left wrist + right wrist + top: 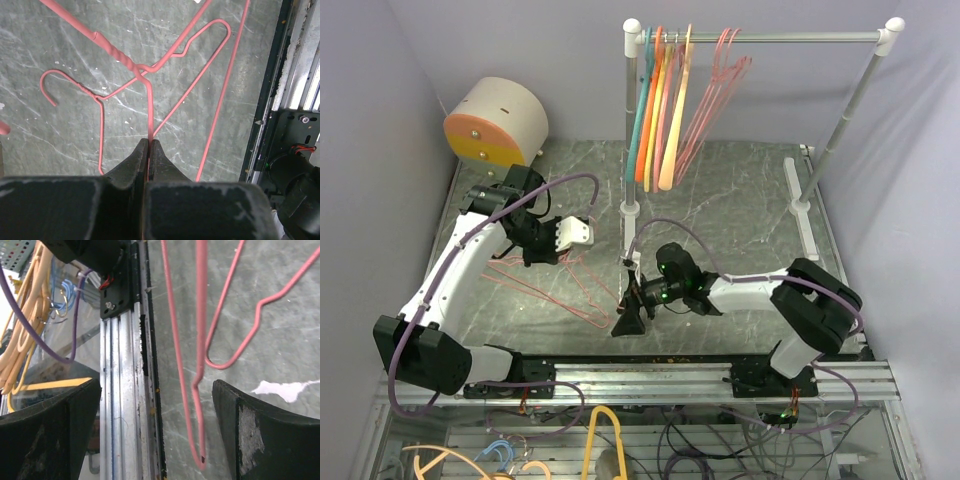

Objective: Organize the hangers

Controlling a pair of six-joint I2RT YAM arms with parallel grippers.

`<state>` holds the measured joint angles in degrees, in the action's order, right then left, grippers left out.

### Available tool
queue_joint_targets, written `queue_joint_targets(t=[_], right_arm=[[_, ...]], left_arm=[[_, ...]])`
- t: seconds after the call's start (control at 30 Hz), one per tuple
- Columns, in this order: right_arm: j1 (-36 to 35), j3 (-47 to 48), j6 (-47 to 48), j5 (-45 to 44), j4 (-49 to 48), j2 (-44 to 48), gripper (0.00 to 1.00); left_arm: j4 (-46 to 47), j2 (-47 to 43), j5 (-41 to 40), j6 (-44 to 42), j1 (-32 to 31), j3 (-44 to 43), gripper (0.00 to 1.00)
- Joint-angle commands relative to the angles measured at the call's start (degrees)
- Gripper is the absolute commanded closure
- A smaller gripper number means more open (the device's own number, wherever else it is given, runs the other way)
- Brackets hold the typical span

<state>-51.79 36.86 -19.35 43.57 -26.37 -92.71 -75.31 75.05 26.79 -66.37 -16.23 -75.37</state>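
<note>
My right gripper is to grab the pink hanger next by its bent corner, so the pink hanger's hook stays free to hang on the silver bar [790, 37].
Two pink wire hangers [555, 290] lie overlapped on the grey table top in front of the left arm. My left gripper [537, 258] is shut on a wire of one pink hanger [149, 115], which runs straight out from its tips [150, 141]; the other hanger's hook [50, 85] rests flat to the left. My right gripper [628, 315] is open, low over the table's near edge. A bent corner of a pink hanger [199, 440] sits between its fingers [265, 435], touching neither. On the silver rail [790, 37] hang teal [640, 100], orange [651, 110] and peach [671, 130] hangers and several pink wire ones [715, 95].
A cream drum with an orange face [495, 125] sits at the back left. The rail's left post [629, 150] stands mid-table, its right post and white foot [802, 205] at the right. An aluminium rail [120, 405] borders the near edge, with cables and a yellow hanger [605, 430] below.
</note>
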Motion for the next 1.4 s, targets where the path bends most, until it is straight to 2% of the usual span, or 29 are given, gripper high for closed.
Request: queue_joint_targets(t=[0.0,0.03,0.2,0.23,0.37,0.4,0.5,0.6,0.67,0.8,0.87,0.9,1.0,1.1,1.23,1.37], right_arm=[[-1.2,0.7,-1.9,5.6,-7.3,-1.8,0.10],[-1.4,0.9,-2.4,6.0,-7.8,-2.4,0.13],[-2.6,1.7,-5.3,8.3,-11.5,-4.8,0.57],[-2.8,2.0,-5.3,8.4,-11.5,-5.1,0.63],[-3.3,2.2,-5.5,7.7,-11.2,-5.7,0.71],[-3.4,2.2,-5.5,7.4,-11.1,-5.8,0.76],[-3.5,1.6,-6.2,6.2,-11.4,-5.3,1.00],[-3.6,0.6,-6.7,2.3,-10.2,-3.4,1.00],[-3.6,-1.4,-8.2,-3.4,-9.2,-0.7,1.00],[-3.7,-7.8,-14.8,-15.0,-6.3,9.0,1.00],[-4.0,-10.2,-17.6,-20.6,-1.6,13.8,1.00],[-4.1,-11.7,-18.8,-23.0,0.9,16.7,1.00],[-4.2,-15.1,-21.7,-28.7,7.0,26.2,1.00],[-4.2,-14.5,-23.2,-32.3,17.0,32.1,1.00],[-4.2,-12.1,-26.4,-36.8,28.2,35.9,1.00],[-4.2,-8.0,-31.0,-46.7,42.9,39.4,1.00]], left_arm=[[-0.7,-0.2,2.2,0.4,-0.6,-2.0,0.93],[-0.6,-0.2,2.4,0.5,-0.6,-2.1,0.93],[1.0,-0.4,4.0,1.9,-0.6,-2.4,0.93],[1.3,-0.5,4.4,2.2,-0.7,-2.4,0.93],[1.8,-0.7,4.9,2.8,-1.0,-2.9,0.93],[2.0,-0.7,5.0,2.9,-1.0,-3.1,0.93],[2.5,-1.3,5.8,3.7,-1.0,-3.5,0.93],[3.9,-1.9,5.9,5.9,-1.5,-3.7,0.92],[5.6,-2.3,4.6,8.9,-2.2,-4.2,0.85],[15.8,-6.2,-5.1,22.0,-5.7,-5.5,0.41],[22.7,-9.2,-11.9,27.6,-6.2,-4.9,0.06],[27.0,-10.6,-17.6,32.0,-6.3,-4.5,0.02],[33.4,-12.6,-27.3,36.6,-6.1,-4.7,0.01],[34.4,-12.8,-31.9,34.9,-5.7,-3.4,0.01],[24.2,-5.1,-32.4,37.4,-3.7,-7.7,0.04],[28.4,-5.1,-27.9,41.4,1.6,-4.7,0.04]])
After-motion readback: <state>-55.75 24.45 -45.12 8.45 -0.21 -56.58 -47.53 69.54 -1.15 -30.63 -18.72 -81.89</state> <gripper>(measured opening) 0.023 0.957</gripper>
